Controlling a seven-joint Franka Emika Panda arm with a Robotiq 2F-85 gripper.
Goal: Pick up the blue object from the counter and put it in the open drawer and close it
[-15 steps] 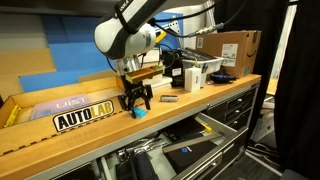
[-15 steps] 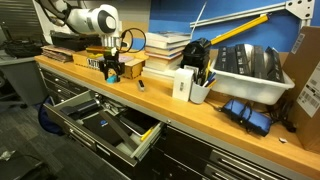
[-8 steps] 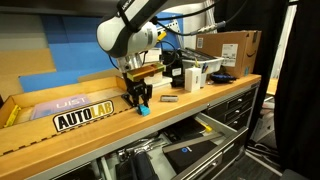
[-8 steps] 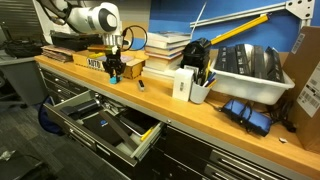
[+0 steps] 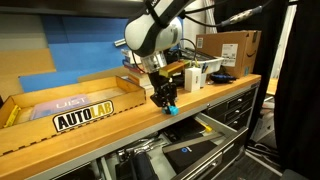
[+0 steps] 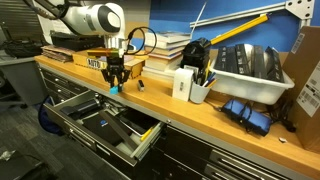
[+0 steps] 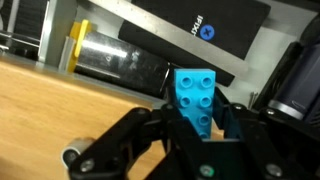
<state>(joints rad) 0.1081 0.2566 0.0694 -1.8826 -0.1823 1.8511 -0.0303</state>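
The block (image 5: pixel 171 110) hangs over the counter's front edge, short of the open drawer, so my gripper needs to move it toward the drawer before letting go.
The blue object (image 7: pixel 195 98), a small cyan studded block, is pinched between the black fingers (image 7: pixel 146 132) of my gripper (image 7: pixel 196 118). In both exterior views the gripper (image 5: pixel 165 100) (image 6: pixel 118 78) points down and holds the block (image 5: pixel 171 110) (image 6: pixel 117 89) just above the front edge of the wooden counter (image 5: pixel 110 135) (image 6: pixel 190 112). The open drawer (image 6: pixel 105 122) (image 5: pixel 205 140) juts out of the grey cabinet below, and the wrist view shows its contents (image 7: pixel 190 28) past the counter edge (image 7: pixel 60 110).
A box with an AUTOLAB sign (image 5: pixel 85 118) lies on the counter behind the gripper. A cardboard box (image 5: pixel 235 50), stacked books (image 6: pixel 165 48), a white carton (image 6: pixel 182 84), a pen cup (image 6: pixel 198 88) and a white bin (image 6: pixel 250 70) stand further along.
The gripper has shut on the blue block and carried it along the counter to its front edge, by the open drawer.
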